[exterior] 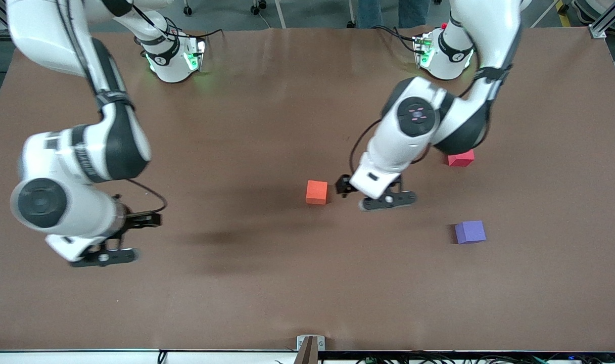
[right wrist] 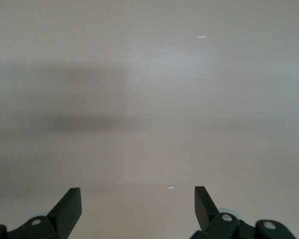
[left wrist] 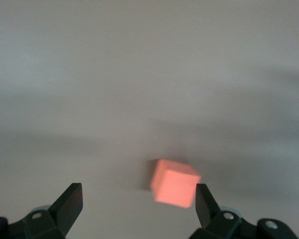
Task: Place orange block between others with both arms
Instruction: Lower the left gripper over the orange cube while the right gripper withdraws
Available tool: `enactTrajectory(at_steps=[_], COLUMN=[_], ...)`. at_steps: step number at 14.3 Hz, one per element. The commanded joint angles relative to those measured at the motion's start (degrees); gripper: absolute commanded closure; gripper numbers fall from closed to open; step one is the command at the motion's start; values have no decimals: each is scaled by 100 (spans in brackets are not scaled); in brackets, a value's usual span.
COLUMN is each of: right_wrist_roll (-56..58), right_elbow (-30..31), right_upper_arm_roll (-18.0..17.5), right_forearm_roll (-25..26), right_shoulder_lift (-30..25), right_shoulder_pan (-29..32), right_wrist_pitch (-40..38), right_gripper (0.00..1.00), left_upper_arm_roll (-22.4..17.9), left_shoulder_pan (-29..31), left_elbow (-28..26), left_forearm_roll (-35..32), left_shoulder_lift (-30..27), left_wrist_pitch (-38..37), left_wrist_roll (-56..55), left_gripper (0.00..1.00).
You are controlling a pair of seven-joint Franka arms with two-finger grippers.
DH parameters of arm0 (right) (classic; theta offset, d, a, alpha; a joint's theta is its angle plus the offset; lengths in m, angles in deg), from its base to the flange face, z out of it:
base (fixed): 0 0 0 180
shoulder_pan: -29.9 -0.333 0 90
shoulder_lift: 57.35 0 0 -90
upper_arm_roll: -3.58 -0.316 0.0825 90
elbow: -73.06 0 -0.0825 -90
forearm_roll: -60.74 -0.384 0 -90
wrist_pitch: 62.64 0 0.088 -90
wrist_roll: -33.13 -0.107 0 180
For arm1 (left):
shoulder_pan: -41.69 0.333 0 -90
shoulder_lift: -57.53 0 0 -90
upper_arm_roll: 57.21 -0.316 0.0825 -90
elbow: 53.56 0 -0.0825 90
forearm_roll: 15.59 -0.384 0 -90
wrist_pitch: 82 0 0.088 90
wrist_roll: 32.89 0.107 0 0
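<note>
The orange block [exterior: 317, 192] needs to be set between the red-pink and purple cubes, so my left gripper will grab it by its opposite sides next.
The orange block [exterior: 317, 192] rests on the brown table [exterior: 267, 283] near its middle. My left gripper [exterior: 344, 186] hovers just beside it, toward the left arm's end, open and holding nothing. In the left wrist view the orange block [left wrist: 174, 181] lies just ahead of the open left gripper [left wrist: 138, 201], close to one fingertip [left wrist: 203, 199] and touching neither. The red-pink cube [exterior: 461, 158] is partly hidden under the left arm. The purple cube [exterior: 470, 232] sits nearer the front camera than it. My right gripper [exterior: 146, 219] waits open over bare table toward the right arm's end; the right wrist view shows the right gripper [right wrist: 138, 201] with nothing between its fingers.
The two arm bases [exterior: 173, 58] [exterior: 444, 55] stand along the table's edge farthest from the front camera. A small metal bracket [exterior: 310, 346] sits at the table's near edge. A stretch of bare table separates the red-pink and purple cubes.
</note>
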Motion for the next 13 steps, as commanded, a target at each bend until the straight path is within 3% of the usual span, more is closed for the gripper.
enactTrajectory(at_steps=[1, 5, 7, 10, 13], right_wrist_roll=[-180, -162, -171, -127, -101], right_elbow=[238, 605, 886, 1536, 1828], right_upper_arm_roll=[-141, -89, 244, 623, 772], right_forearm_roll=[-132, -159, -263, -956, -976], right_shoulder_lift=[-677, -1405, -1828, -2469, -2822], right_shoulder_pan=[586, 1001, 853, 782, 615], right_wrist_pitch=[-70, 9, 9, 26, 70], right_gripper=[0, 0, 0, 0, 0], left_upper_arm_roll=[-71, -80, -80, -71, -71], left_shoulder_pan=[-499, -922, -1019, -1028, -1107], left_elbow=[797, 798, 789, 745, 675], left_forearm_roll=[-590, -1522, -2067, -2263, -2342], left_shoulder_lift=[910, 1535, 1729, 1739, 1774], left_wrist_pitch=[304, 708, 788, 788, 780], left_wrist_roll=[-788, -1228, -1527, -1582, -1590], left_gripper=[0, 0, 0, 0, 0])
